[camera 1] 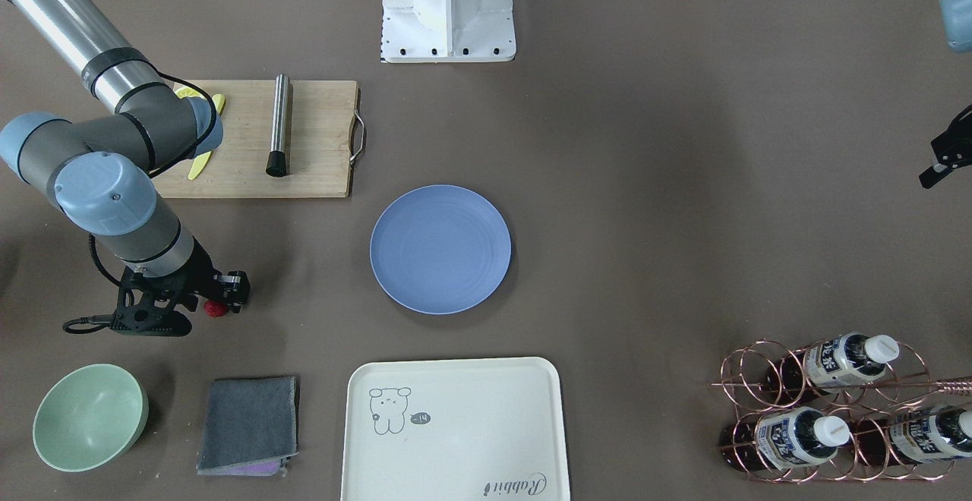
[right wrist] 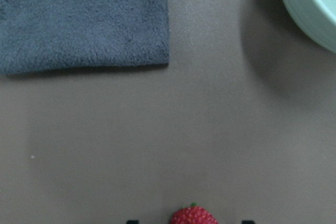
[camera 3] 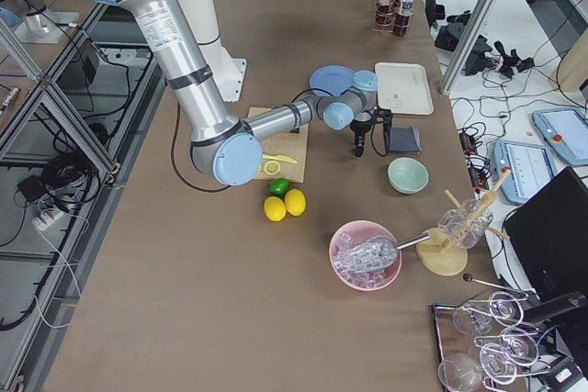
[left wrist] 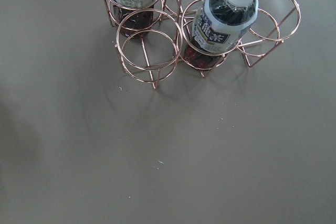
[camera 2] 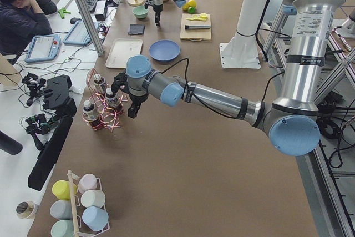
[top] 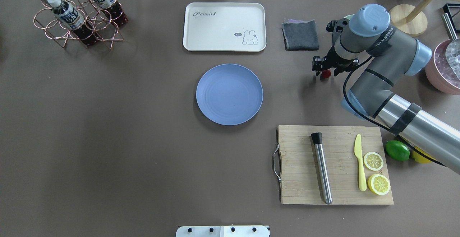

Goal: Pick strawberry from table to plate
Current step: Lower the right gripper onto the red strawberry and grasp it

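Observation:
My right gripper should grab the strawberry by its round red body (camera 1: 216,309) next, to put it on the blue plate (camera 1: 440,249).
The strawberry (camera 1: 215,307) (top: 326,73) (right wrist: 193,216), small and deep red, lies on the grey-brown table (top: 107,122) to the robot's right of the plate. My right gripper (camera 1: 213,305) (top: 326,71) is down over it and open. One finger stands on each side of the berry, with gaps showing in the right wrist view. The round blue plate (camera 1: 440,249) (top: 229,94) sits empty mid-table. My left gripper (camera 2: 132,112) hangs beside the bottle rack (camera 2: 102,104); I cannot tell whether it is open or shut.
A folded grey cloth (top: 300,35) and a mint-green bowl (camera 1: 89,416) lie just beyond the right gripper. A cutting board (top: 334,165) carries a metal muddler, a yellow knife and lemon halves. A cream tray (top: 224,26) lies behind the plate.

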Motion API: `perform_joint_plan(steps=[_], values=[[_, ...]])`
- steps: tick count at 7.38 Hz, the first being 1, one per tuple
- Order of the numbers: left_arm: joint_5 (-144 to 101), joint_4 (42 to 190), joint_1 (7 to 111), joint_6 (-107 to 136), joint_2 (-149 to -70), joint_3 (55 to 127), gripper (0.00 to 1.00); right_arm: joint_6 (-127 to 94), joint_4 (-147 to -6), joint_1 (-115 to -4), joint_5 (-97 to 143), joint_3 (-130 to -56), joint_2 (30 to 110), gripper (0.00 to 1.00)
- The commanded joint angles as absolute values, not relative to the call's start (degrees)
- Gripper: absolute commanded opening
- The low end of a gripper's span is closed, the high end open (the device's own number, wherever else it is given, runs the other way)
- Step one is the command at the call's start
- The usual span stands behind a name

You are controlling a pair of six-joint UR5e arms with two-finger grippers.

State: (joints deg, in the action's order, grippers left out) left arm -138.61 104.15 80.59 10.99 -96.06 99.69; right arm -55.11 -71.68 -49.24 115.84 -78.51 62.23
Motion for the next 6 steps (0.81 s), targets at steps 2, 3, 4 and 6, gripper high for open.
perform_joint_plan(steps=[2, 3, 4, 6], values=[[-138.6, 104.15, 80.6, 10.99, -96.06, 99.67, 1.0, -55.9, -71.72, -49.22, 115.66, -78.4, 62.23, 0.0], [-138.6, 104.15, 80.6, 10.99, -96.06, 99.67, 1.0, -56.51, -71.72, -49.22, 115.75, -79.09, 61.88, 0.0], [-138.69, 104.15, 80.6, 10.99, -96.06, 99.58, 1.0, -60.95, -71.81, -49.13, 116.27, -81.36, 61.09, 0.0], [-138.95, 103.54, 81.99, 10.9, -96.06, 99.06, 1.0, -66.94, -72.68, -48.61, 117.07, -82.44, 56.8, 0.0]])
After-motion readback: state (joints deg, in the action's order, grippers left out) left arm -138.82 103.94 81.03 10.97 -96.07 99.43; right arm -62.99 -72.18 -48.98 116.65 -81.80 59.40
